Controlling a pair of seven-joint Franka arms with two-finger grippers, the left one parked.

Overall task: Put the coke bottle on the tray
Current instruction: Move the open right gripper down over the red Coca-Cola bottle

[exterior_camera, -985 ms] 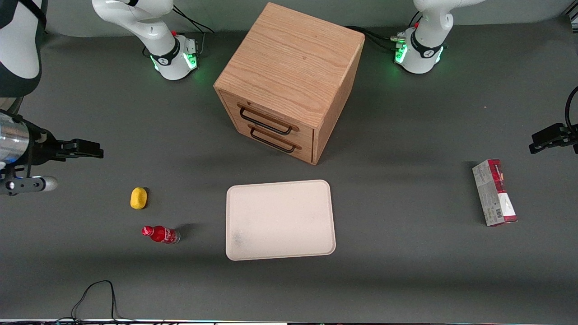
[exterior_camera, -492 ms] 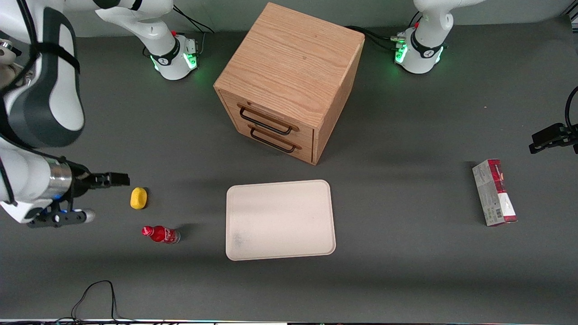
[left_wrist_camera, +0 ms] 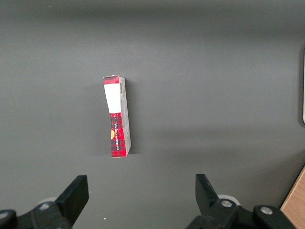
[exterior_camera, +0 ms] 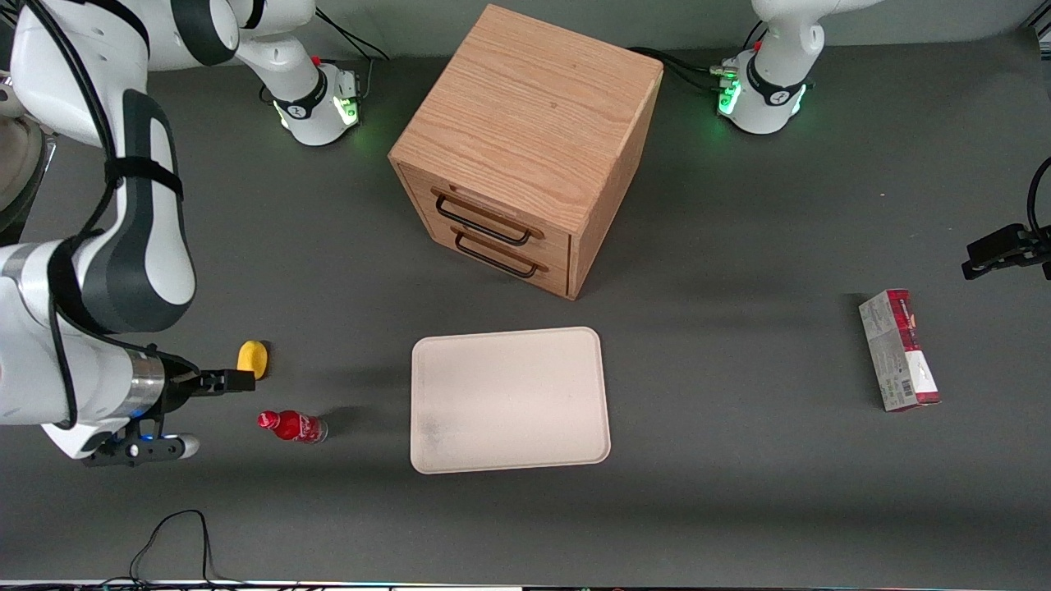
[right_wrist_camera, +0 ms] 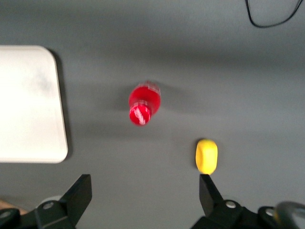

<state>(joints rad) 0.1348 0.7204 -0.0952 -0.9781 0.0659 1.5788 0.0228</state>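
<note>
Next, my right gripper grabs the bottle by its red cap (exterior_camera: 268, 419) to place the coke bottle on the tray (exterior_camera: 509, 399).
The coke bottle (exterior_camera: 292, 426), tiny and red with a red cap and clear base, stands on the dark table toward the working arm's end, beside the tray. It also shows in the right wrist view (right_wrist_camera: 144, 103). The cream-white tray (exterior_camera: 509, 399) lies flat in front of the wooden cabinet; two of its corners show in the right wrist view (right_wrist_camera: 28, 105). My right gripper (exterior_camera: 234, 381) is open and empty, hovering above the table close to the yellow lump, a little farther from the front camera than the bottle. Its fingers (right_wrist_camera: 80, 193) stand wide apart.
A small yellow lump (exterior_camera: 253, 358) lies beside the bottle, partly covered by the gripper tip; it shows in the right wrist view too (right_wrist_camera: 207, 155). A wooden two-drawer cabinet (exterior_camera: 525, 148) stands at the table's middle. A red-and-grey carton (exterior_camera: 899, 350) lies toward the parked arm's end. A black cable (exterior_camera: 176, 533) loops at the near edge.
My right arm has swung in over the table and come nearer the front camera, bringing the open gripper from well away to beside the yellow lump and the bottle. The objects have not moved.
</note>
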